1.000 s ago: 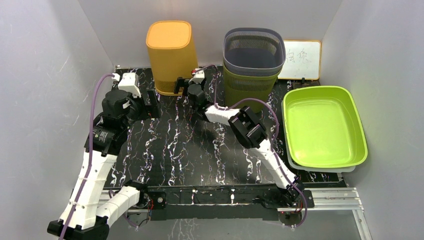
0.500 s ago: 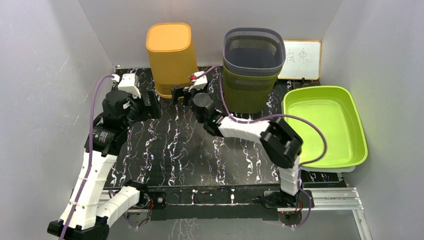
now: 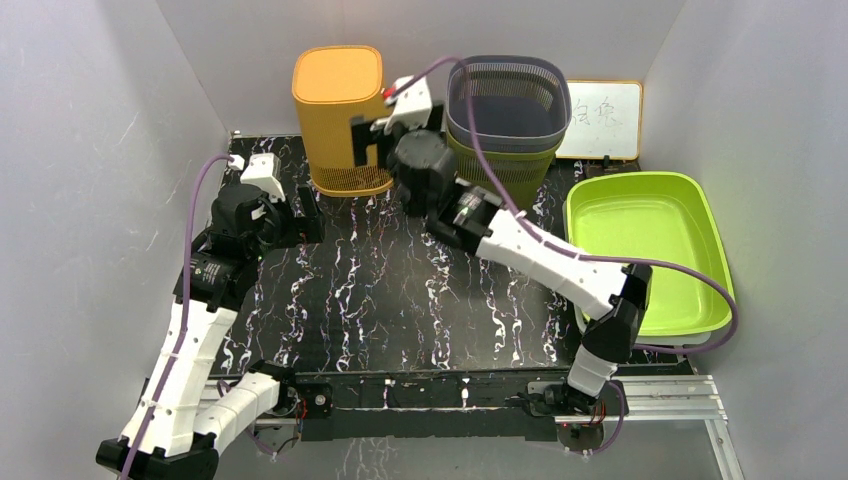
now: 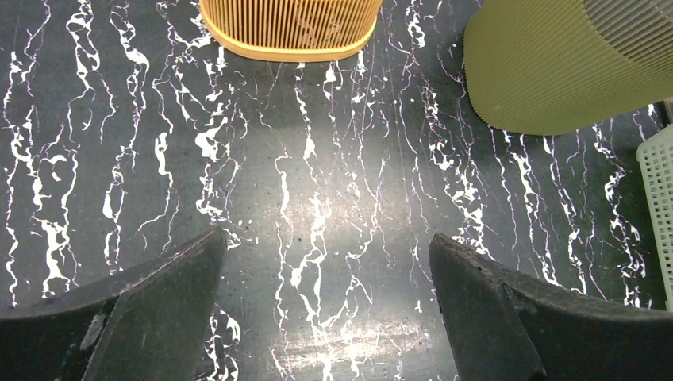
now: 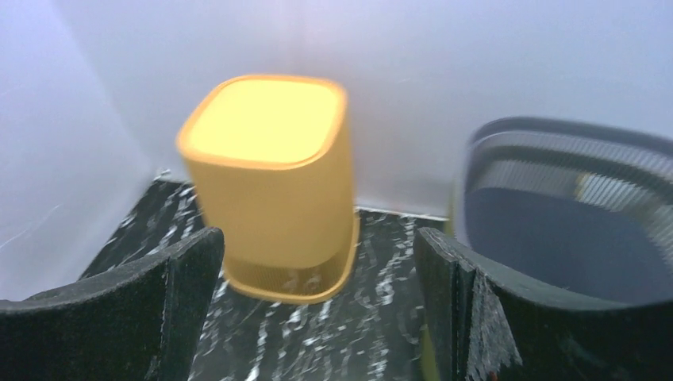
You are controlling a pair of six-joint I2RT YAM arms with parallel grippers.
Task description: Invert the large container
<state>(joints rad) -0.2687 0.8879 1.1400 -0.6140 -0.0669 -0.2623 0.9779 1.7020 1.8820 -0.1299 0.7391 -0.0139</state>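
My right gripper grabs the grey mesh basket (image 3: 507, 95) by its rim facing the orange container next, to unnest it and turn it upside down.
An orange ribbed container (image 3: 340, 110) stands at the back left with its closed base up and its flared rim on the black marbled table; it also shows in the left wrist view (image 4: 290, 28) and the right wrist view (image 5: 270, 175). A grey mesh basket (image 3: 507, 95) sits open side up, nested in an olive basket (image 3: 495, 175). My right gripper (image 3: 375, 135) is open and empty, raised between the orange container and the grey basket (image 5: 571, 214), touching neither. My left gripper (image 3: 305, 215) is open and empty above the table (image 4: 325, 246), in front of the orange container.
A lime green tray (image 3: 645, 250) lies at the right on a white mesh tray (image 4: 657, 206). A small whiteboard (image 3: 603, 118) leans on the back wall. White walls close in the left, back and right. The olive basket (image 4: 548, 71) stands to the right of the orange container.
My right arm has stretched out and lifted its gripper from table level at the orange container's base to up beside its top. My left arm has barely moved.
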